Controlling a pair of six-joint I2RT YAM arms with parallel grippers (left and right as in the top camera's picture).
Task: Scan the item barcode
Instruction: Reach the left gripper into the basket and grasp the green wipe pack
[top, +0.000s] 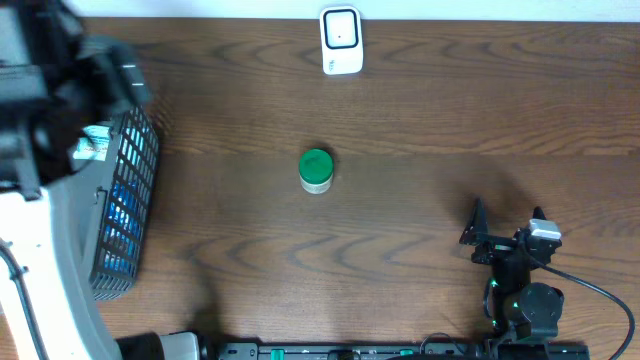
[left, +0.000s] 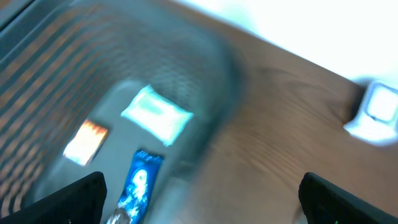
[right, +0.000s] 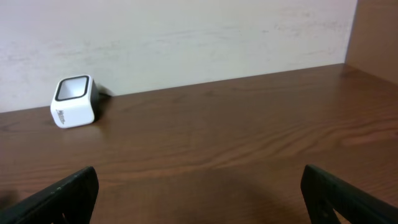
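Note:
The pale teal packet (top: 92, 143) (left: 155, 115) needs its barcode scanned, so my left gripper needs to grab it next by its long side edges and keep an end uncovered.
The white barcode scanner (top: 340, 41) stands at the table's far edge; the right wrist view shows the scanner (right: 73, 101) far to the left, and the left wrist view has the scanner (left: 376, 112) blurred at the right. A small jar with a green lid (top: 316, 170) stands mid-table, apart from both grippers. My left gripper (left: 199, 200) hovers open over the basket (top: 125, 215), nothing between its fingers (left: 74, 199). Inside the basket lie a pale teal packet (left: 155, 115), a blue packet (left: 140, 180) and an orange-white item (left: 86, 142). My right gripper (top: 478, 235) rests open and empty near the front right, also seen as the right gripper (right: 199, 196).
The left arm's grey body (top: 45, 260) covers the table's left edge beside the basket. A black cable (top: 600, 295) trails from the right gripper. A pale wall (right: 186, 37) backs the table behind the scanner.

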